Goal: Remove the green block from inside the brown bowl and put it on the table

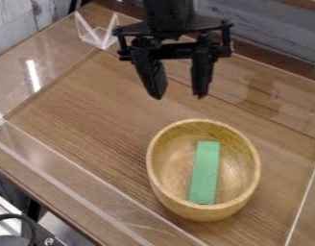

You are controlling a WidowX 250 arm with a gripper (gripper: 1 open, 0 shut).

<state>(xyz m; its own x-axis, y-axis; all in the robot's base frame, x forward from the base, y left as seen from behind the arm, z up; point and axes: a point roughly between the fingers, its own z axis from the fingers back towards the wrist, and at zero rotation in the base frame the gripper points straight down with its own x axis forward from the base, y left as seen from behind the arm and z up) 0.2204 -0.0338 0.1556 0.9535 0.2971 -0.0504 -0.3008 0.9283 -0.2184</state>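
Observation:
My gripper grabs the green block (204, 172) by its long sides next, to move it out of the brown bowl (167, 173).
The green block (204, 172) lies flat inside the brown bowl (167, 173), running lengthways from front to back. The bowl sits on the table (84, 115) toward the front right. My gripper (179, 91) hangs in the air behind and above the bowl, well clear of its rim. Its two dark fingers (153, 82) stand wide apart and point down with nothing between them.
Low clear acrylic walls (70, 207) run round the table's edges. A clear folded piece (96, 29) stands at the back left corner. Bare wood lies left of the bowl and behind it.

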